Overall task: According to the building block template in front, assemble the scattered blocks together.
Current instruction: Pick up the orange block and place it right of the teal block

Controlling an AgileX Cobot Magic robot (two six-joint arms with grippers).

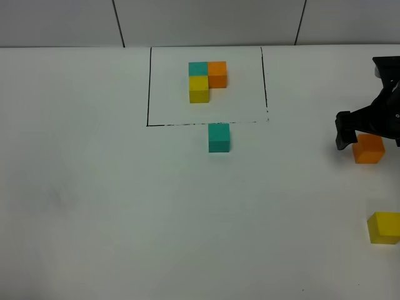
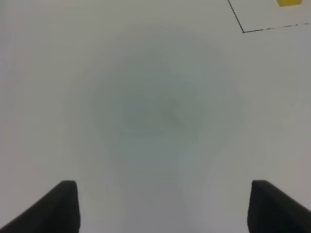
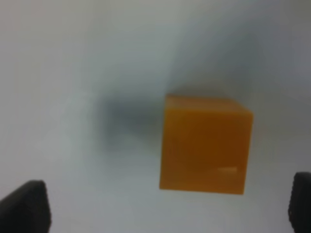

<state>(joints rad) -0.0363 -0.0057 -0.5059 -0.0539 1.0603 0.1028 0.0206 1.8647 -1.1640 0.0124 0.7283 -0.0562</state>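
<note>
My right gripper's fingers stop above the top of the orange cube, so closing now would miss the cube. My right gripper moves down, and only then closes on the cube.
The building block template, a teal, orange and yellow L, sits inside the black-lined rectangle at the far middle. The scattered blocks: a teal cube just in front of the rectangle's near line, an orange cube at the right, and a yellow cube at the near right edge. My right gripper is open directly over the orange cube, which shows between its spread fingertips. My left gripper is open and empty over bare table, out of the exterior view.
The white table ends at a grey panelled wall behind the rectangle. The left wrist view shows a corner of the rectangle and a bit of the template's yellow cube.
</note>
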